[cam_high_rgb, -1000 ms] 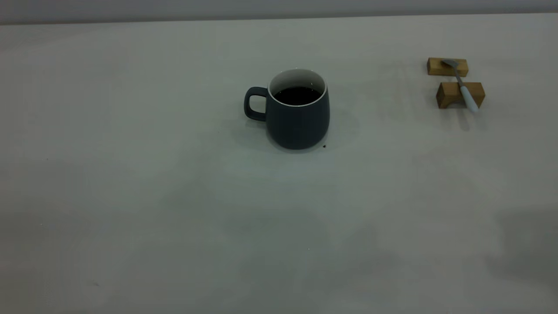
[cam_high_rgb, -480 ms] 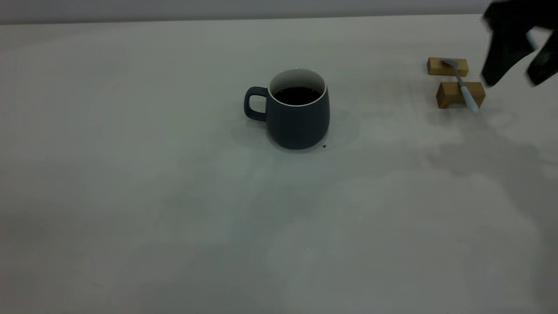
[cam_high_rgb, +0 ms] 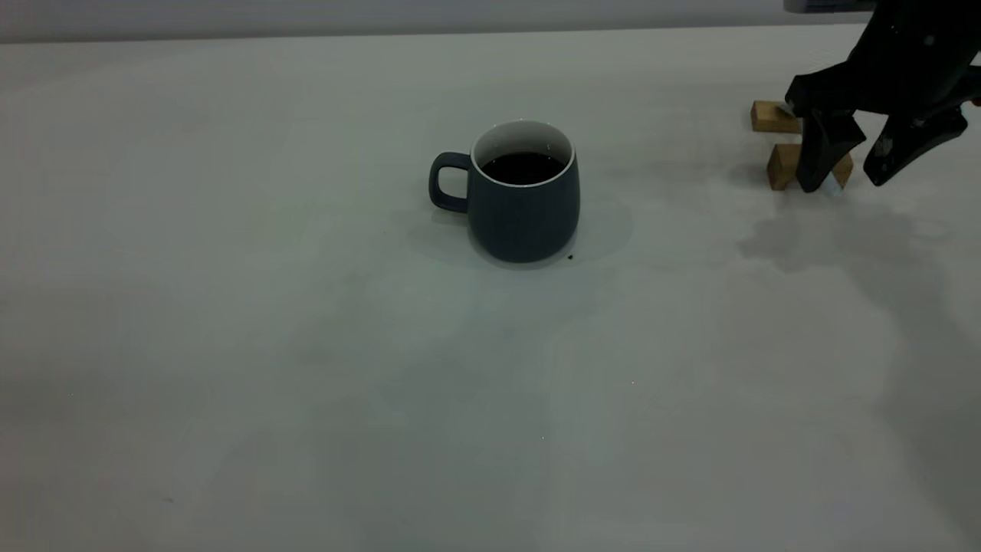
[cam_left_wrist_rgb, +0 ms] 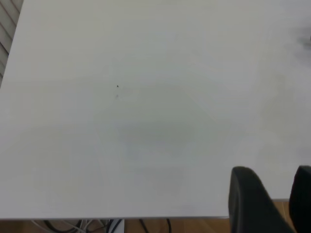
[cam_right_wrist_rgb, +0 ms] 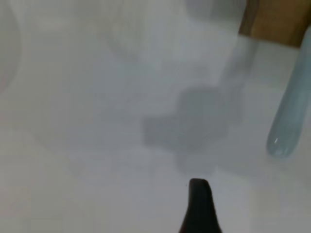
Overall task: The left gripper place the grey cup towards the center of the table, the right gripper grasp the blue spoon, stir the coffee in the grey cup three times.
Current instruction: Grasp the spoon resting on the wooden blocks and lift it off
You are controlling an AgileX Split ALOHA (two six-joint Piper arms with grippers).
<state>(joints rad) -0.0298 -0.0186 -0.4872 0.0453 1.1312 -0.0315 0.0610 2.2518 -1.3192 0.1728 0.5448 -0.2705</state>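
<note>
My right gripper grabs the blue spoon by its pale handle next, so its metal end stays free to stir the coffee in the grey cup (cam_high_rgb: 523, 218).
The grey cup (cam_high_rgb: 523, 218) stands upright mid-table (cam_high_rgb: 306, 345), handle to the left, with dark coffee (cam_high_rgb: 523, 167) inside. At the far right my right gripper (cam_high_rgb: 843, 182) hangs open over the blue spoon, one finger (cam_high_rgb: 814, 157) in front of it, so only the pale handle tip (cam_high_rgb: 832, 188) peeks out. The right wrist view shows the handle (cam_right_wrist_rgb: 290, 111) beside one dark fingertip (cam_right_wrist_rgb: 199, 194). My left gripper (cam_left_wrist_rgb: 269, 171) appears only in its own wrist view, open and holding nothing, above the table's edge, far from the cup.
Two tan wooden blocks (cam_high_rgb: 766, 116) (cam_high_rgb: 782, 165) carry the spoon at the far right; one block (cam_right_wrist_rgb: 274, 19) shows in the right wrist view. A tiny dark speck (cam_high_rgb: 570, 257) lies by the cup's base. Cables (cam_left_wrist_rgb: 97, 225) hang below the table edge.
The right gripper came in from the upper right and dropped to the spoon's handle end, now covering most of the spoon. The cup has not moved.
</note>
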